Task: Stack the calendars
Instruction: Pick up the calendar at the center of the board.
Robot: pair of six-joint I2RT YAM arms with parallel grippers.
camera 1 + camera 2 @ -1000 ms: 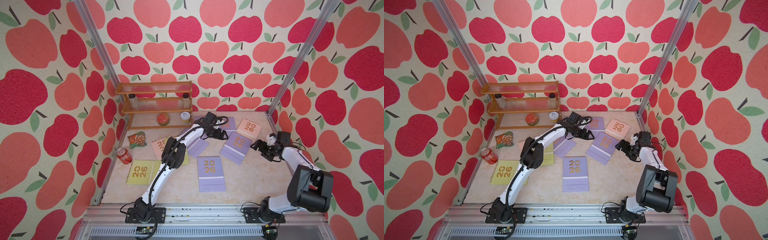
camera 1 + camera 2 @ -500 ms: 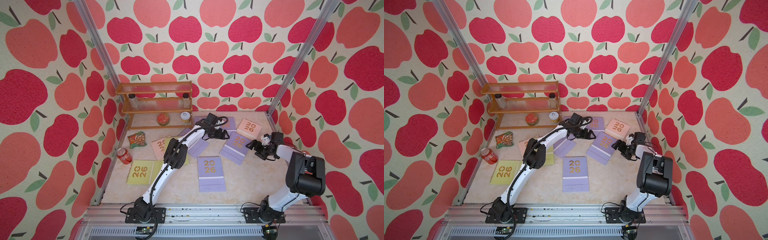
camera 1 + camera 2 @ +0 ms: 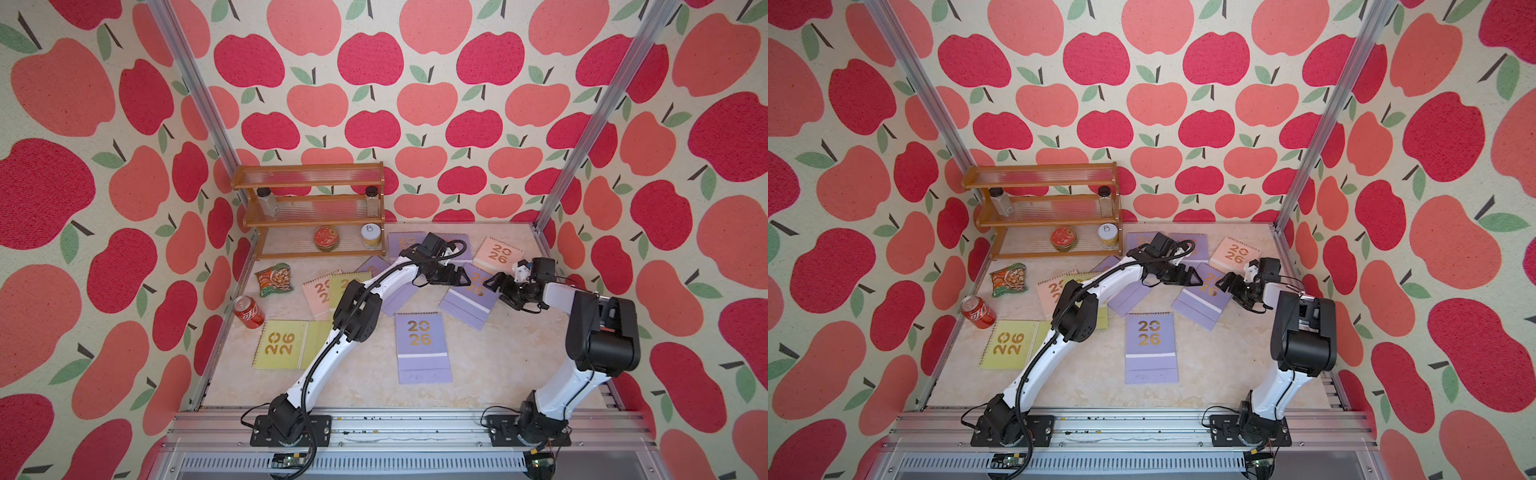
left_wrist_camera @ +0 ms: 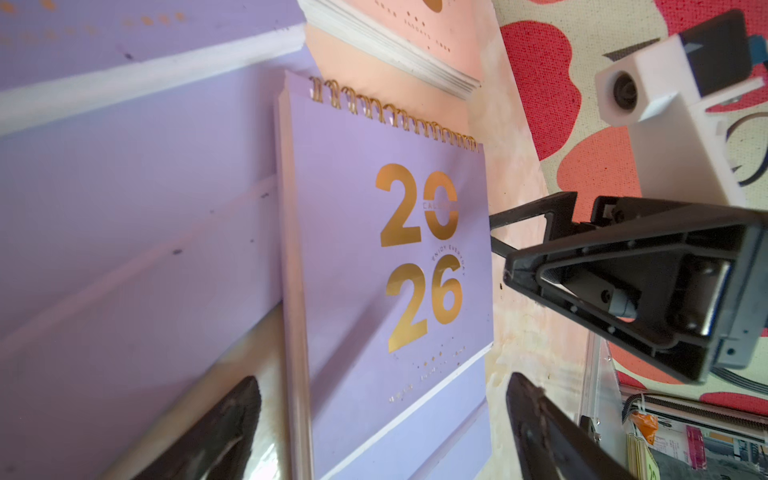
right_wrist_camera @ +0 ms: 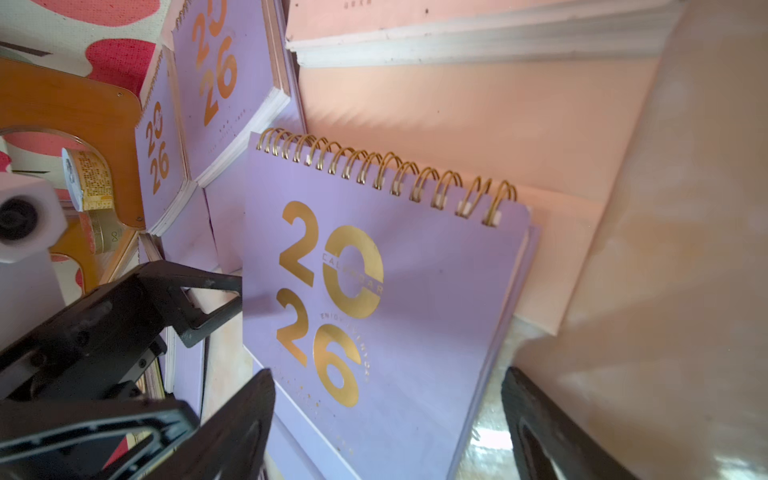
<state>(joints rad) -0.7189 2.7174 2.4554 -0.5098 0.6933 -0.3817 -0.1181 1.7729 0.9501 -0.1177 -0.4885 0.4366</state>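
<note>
My left gripper picks up the tilted lilac calendar by its side edge next, opposite my right gripper, to carry it level for stacking.
Several calendars with gold "2026" lie scattered flat on the table. A tilted lilac calendar lies between my two grippers. My left gripper is open at its left edge. My right gripper is open at its right edge. In the left wrist view the lilac calendar lies between the spread fingers of the left gripper. In the right wrist view the lilac calendar sits inside the right gripper. Neither gripper holds it. A pink calendar lies behind it and another lilac calendar lies in front.
A wooden rack with jars and a red tin stands at the back left. A snack packet and a red can lie by the left wall. A yellow-green calendar and a pink one lie left of my left arm.
My right gripper has moved left, from near the right wall to the lilac calendar's right edge. The left gripper has moved a little to the right.
</note>
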